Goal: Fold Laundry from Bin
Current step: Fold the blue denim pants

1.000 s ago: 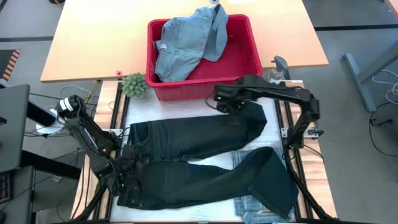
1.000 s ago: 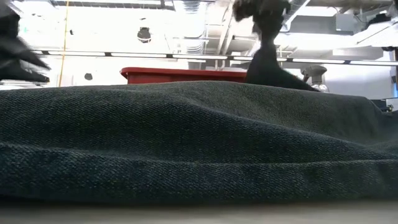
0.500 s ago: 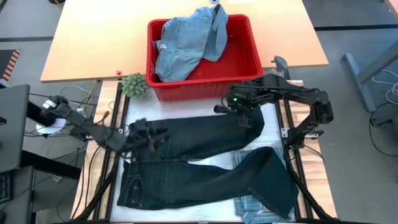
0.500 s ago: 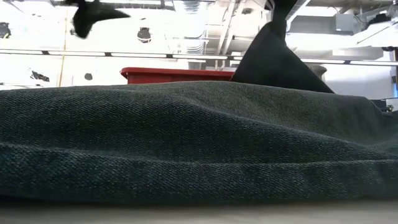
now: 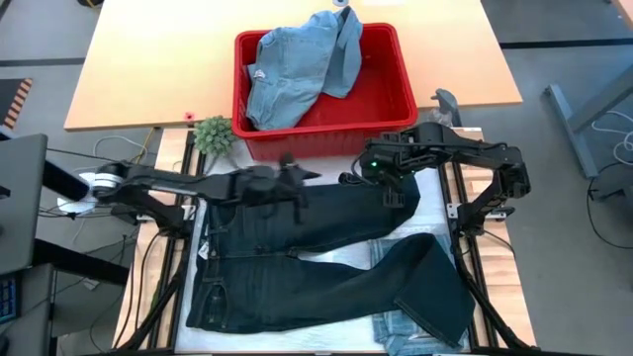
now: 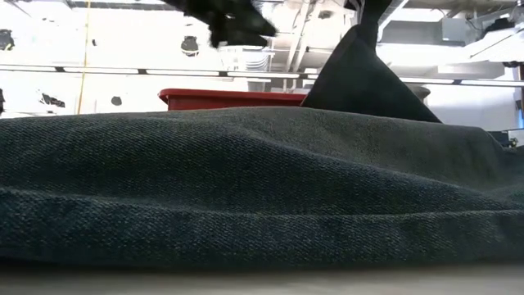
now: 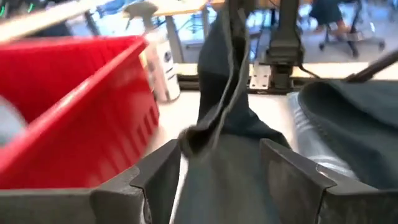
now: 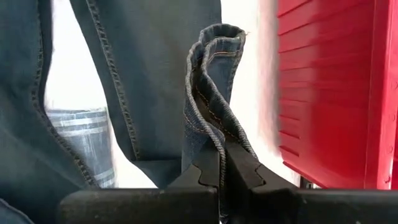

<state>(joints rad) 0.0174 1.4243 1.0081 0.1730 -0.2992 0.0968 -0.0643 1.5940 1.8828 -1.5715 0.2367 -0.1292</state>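
I need to grip the trousers next with my left gripper by the far leg's hem edge (image 7: 214, 124), because it stands up in a tent while the rest lies flat.
Long dark navy trousers (image 5: 316, 259) lie spread on the table, waistband toward the left edge and legs toward the right. My right gripper (image 5: 384, 176) is shut on the far leg's end, in front of the red bin (image 5: 391, 124). My left gripper (image 5: 295, 186) hovers open over the far leg; in its wrist view (image 7: 217, 155) the cloth lies between and below the fingers. Light blue denim pieces (image 5: 297, 59) lie heaped in the bin. Light blue jeans lie under the near leg. My right gripper pinches the far leg's hem end (image 8: 214, 146) between its two shut fingers, over a fold of several layers. The hem (image 8: 214, 37) stands out beyond the fingertips. The leg end is lifted and rises like a tent (image 6: 360, 74), while the rest of the leg lies on the table.
A small green plant (image 5: 214, 135) stands by the bin's near left corner. A spray bottle (image 5: 445, 104) stands to the bin's right. The bin's front wall (image 7: 81, 118) is close beside my left gripper. A wooden tabletop (image 5: 148, 69) lies behind.
My left gripper has gone from the waistband at the near left, up and toward the far edge and the right, and is now over the far leg by the bin. My right gripper has gone up and slightly right with the leg end, which now stands higher.
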